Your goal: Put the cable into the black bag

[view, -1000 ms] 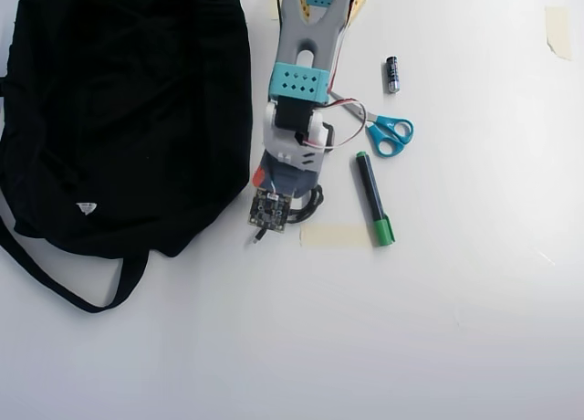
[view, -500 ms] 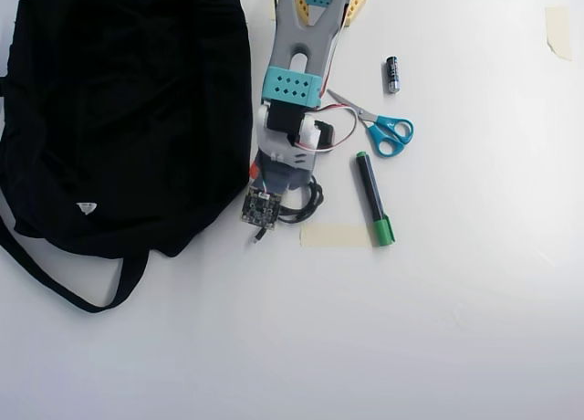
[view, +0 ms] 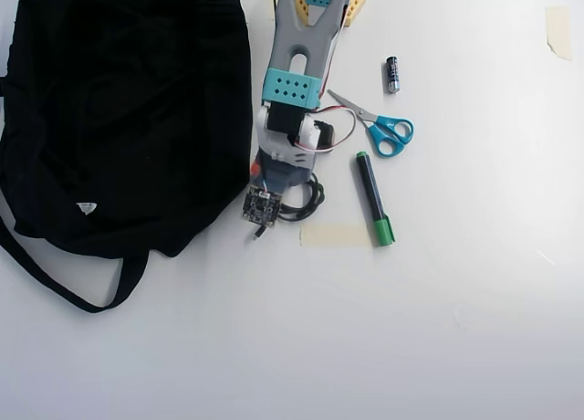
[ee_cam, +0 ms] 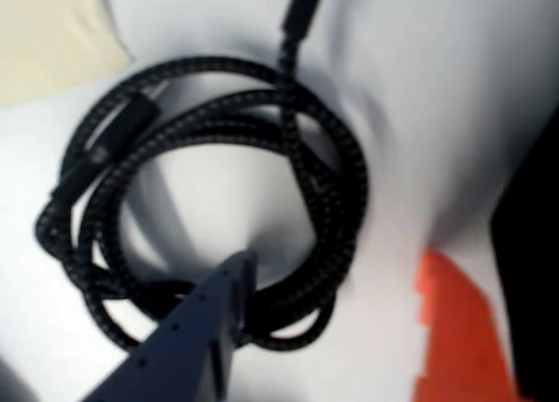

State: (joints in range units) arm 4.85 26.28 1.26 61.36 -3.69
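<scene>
My gripper will next grab the cable's coil by its several bundled parts, so that it can get the cable (ee_cam: pixel 332 166) into the black bag (ee_cam: pixel 536 262).
The cable (ee_cam: pixel 332 166) is a braided black cord lying coiled on the white table, its plug tail (ee_cam: pixel 301 9) pointing toward the top of the wrist view. My gripper (ee_cam: pixel 336 271) is open and low over the coil. Its blue-grey finger (ee_cam: pixel 210 315) stands inside the loop, its orange finger (ee_cam: pixel 454 332) outside, and the coil's right-hand strands lie between them. From overhead, the gripper (view: pixel 271 186) is mostly hidden under the wrist, with part of the cable (view: pixel 313 201) showing on its right. The black bag (view: pixel 119 119) lies just left of the arm, and its edge (ee_cam: pixel 533 271) is dark at the right of the wrist view.
Right of the arm lie blue-handled scissors (view: pixel 388 132), a black marker with a green cap (view: pixel 374 199) and a small battery (view: pixel 392 74). A beige tape strip (view: pixel 335 235) sits just below the cable. The bag's strap (view: pixel 64 288) loops out at lower left.
The arm and wrist have shifted slightly left and toward the bag over the last second, uncovering more of the coil on the right. Almost nothing moved in the last half second.
</scene>
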